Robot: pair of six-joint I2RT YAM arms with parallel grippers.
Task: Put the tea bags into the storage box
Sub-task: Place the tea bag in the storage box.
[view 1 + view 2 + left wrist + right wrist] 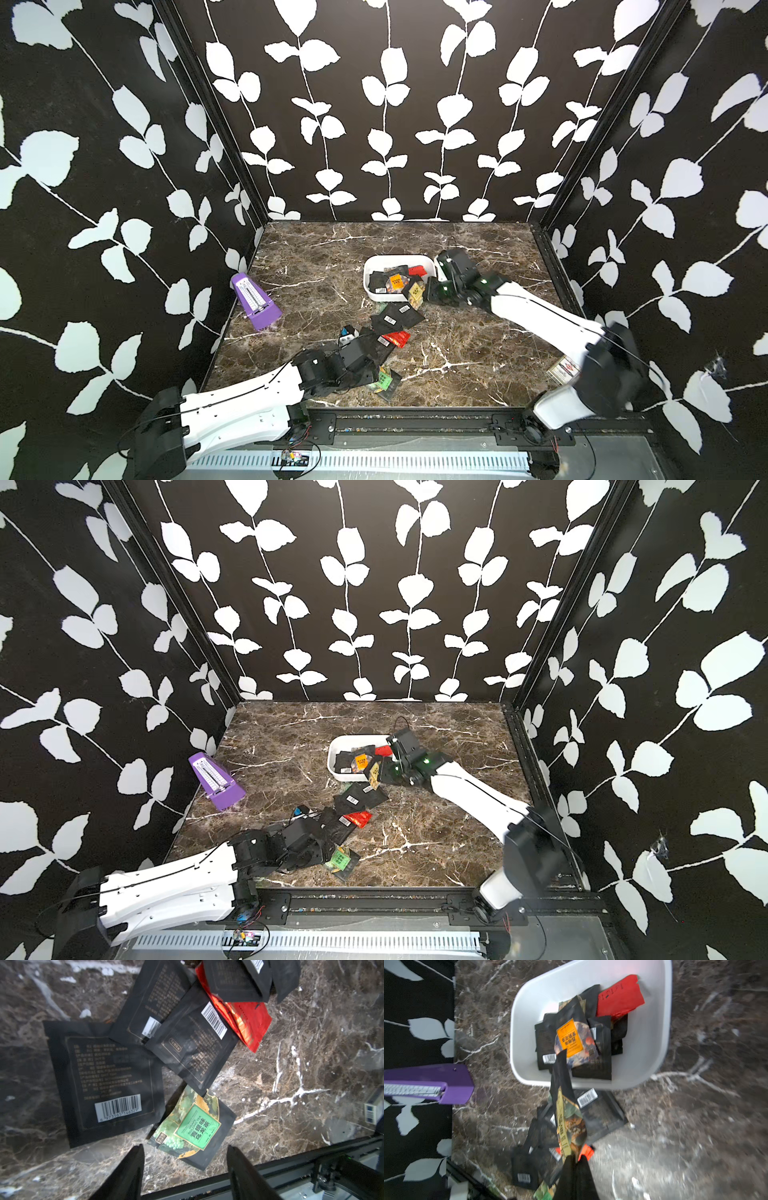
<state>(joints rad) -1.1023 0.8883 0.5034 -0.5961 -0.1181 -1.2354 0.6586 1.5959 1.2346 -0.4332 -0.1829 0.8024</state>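
Most of the yellow-printed tea bag is short of the white storage box's near rim, so my right gripper moves it farther in before release.
The white storage box (pixel 371 266) (pixel 529 1001) stands mid-table and holds several tea bags, black, orange and red. My right gripper (pixel 576 1158) (pixel 428 291) is shut on a yellow-printed tea bag (pixel 569 1118) (pixel 375 774), which hangs edge-on at the box's near rim. More tea bags lie on the marble: black ones (pixel 397 318) (pixel 104 1080), a red one (pixel 397 338) (pixel 249 1022) and a green one (pixel 193 1126) (pixel 384 379). My left gripper (pixel 185 1151) is open just above the green tea bag, with nothing between its fingers.
A purple metronome (pixel 255 303) (pixel 446 1082) stands at the table's left side. A small printed card box (pixel 563 370) (pixel 374 1107) lies near the front right corner. The table's black front rail (pixel 415 419) runs close under the left gripper.
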